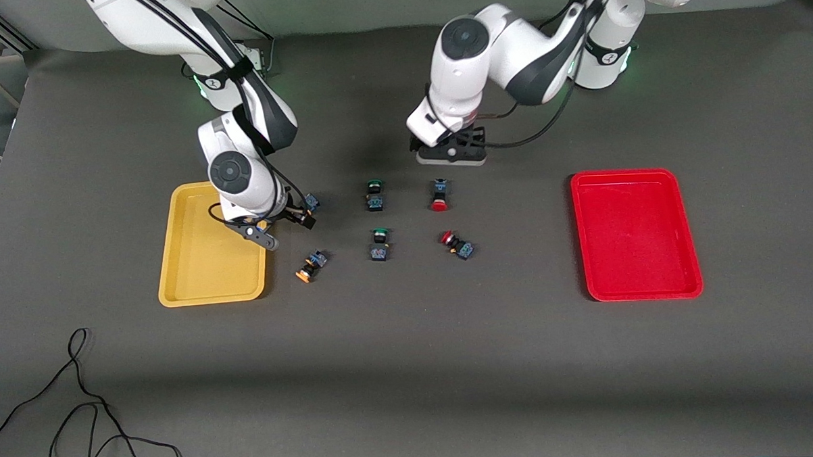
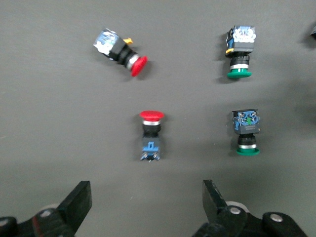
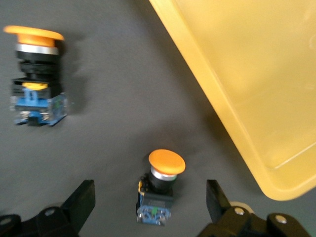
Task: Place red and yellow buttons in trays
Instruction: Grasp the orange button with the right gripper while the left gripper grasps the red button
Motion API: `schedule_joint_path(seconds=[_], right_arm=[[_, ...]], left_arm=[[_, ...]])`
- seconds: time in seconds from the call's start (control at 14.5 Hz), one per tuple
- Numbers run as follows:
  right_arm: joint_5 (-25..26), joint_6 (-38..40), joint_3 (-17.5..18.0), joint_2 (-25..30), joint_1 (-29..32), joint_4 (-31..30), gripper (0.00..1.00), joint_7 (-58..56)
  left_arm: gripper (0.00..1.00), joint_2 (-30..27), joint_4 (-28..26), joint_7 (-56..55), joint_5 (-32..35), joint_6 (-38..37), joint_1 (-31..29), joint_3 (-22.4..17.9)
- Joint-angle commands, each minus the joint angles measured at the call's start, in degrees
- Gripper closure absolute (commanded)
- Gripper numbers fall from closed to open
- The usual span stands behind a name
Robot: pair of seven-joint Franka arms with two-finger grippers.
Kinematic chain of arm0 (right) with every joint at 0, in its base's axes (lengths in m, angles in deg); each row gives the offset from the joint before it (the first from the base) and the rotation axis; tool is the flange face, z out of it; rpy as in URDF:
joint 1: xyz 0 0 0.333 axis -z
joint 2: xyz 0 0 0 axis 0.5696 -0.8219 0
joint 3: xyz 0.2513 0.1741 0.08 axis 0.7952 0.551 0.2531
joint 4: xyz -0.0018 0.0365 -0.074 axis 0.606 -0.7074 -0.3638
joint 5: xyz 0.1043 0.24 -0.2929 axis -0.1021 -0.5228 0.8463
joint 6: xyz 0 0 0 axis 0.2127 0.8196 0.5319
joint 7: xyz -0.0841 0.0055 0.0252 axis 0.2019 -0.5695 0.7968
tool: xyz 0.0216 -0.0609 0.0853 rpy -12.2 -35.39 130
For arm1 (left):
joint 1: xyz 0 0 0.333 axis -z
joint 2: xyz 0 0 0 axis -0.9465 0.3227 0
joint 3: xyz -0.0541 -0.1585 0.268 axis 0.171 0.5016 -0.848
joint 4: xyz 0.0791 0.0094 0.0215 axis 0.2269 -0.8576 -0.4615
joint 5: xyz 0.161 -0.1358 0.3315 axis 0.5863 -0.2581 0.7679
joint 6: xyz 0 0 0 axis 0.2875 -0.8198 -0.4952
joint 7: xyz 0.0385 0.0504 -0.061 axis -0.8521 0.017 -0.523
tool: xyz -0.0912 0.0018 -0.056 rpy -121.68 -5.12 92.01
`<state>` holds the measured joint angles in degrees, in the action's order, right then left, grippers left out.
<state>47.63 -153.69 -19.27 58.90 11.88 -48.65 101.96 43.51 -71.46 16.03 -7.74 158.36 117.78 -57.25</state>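
The first yellow button needs to go in the yellow tray (image 3: 261, 79), so my right gripper will grab it next by the black body (image 3: 158, 190).
Two red buttons (image 1: 439, 195) (image 1: 457, 244) lie mid-table; both show in the left wrist view (image 2: 151, 133) (image 2: 121, 49). My left gripper (image 1: 451, 156) (image 2: 146, 195) is open and empty over bare mat beside the first one. Two yellow buttons (image 1: 309, 203) (image 1: 310, 267) lie beside the yellow tray (image 1: 209, 283). My right gripper (image 1: 286, 222) (image 3: 149, 192) is open, low over the first yellow button (image 3: 158, 190), which lies between its jaws untouched. The second yellow button (image 3: 34, 74) and the yellow tray's rim (image 3: 207, 94) also show there. The red tray (image 1: 637, 288) is empty at the left arm's end.
Two green-capped buttons (image 1: 374, 194) (image 1: 379, 244) lie between the yellow and red ones, also in the left wrist view (image 2: 240, 49) (image 2: 245, 131). A black cable (image 1: 82, 416) trails on the mat near the front camera at the right arm's end.
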Motion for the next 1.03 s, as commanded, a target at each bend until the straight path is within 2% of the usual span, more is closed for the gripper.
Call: schedule_joint_path(seconds=[0.0,0.21,0.41,0.48,0.55,0.69,0.76,0.83,0.96], right_arm=[[-1.0,-4.3,-0.5,-0.8,-0.9,-2.6,0.00,3.9],[-1.0,-9.5,-0.5,-1.7,-3.6,-5.3,0.00,7.8],[-1.0,-10.3,-0.6,-2.1,-6.9,-5.3,0.00,12.0],[-0.9,-10.4,-0.7,-2.2,-7.1,-5.3,0.00,12.1],[-0.9,-10.4,-0.8,-2.2,-7.1,-5.3,0.01,12.1],[-0.9,-10.4,-0.9,-2.1,-7.1,-5.3,0.01,11.9],[-0.8,-10.4,-1.1,-2.1,-7.1,-5.4,0.01,11.4],[-0.8,-10.4,-1.2,-2.0,-7.1,-5.4,0.02,11.4],[-0.7,-10.4,-1.2,-2.0,-7.0,-5.4,0.03,11.3]], left_arm=[[0.00,8.7,1.6,-0.9,0.6,6.8,1.7,-1.1],[0.00,12.9,1.6,-0.9,1.9,10.6,1.6,-1.2],[0.01,16.5,1.6,-0.9,3.0,13.1,1.8,-1.1],[0.05,17.5,1.6,-0.9,3.0,13.8,2.0,-1.1],[0.15,17.8,1.7,-1.0,3.0,13.8,2.2,-1.1],[0.63,17.7,1.8,-1.1,2.9,13.3,2.0,-1.1],[0.80,17.7,1.9,-1.2,2.5,13.2,1.9,-1.1],[0.86,17.7,1.9,-1.8,2.5,13.1,1.8,-1.2],[0.87,16.5,2.2,-2.3,2.4,12.6,1.5,-1.4]])
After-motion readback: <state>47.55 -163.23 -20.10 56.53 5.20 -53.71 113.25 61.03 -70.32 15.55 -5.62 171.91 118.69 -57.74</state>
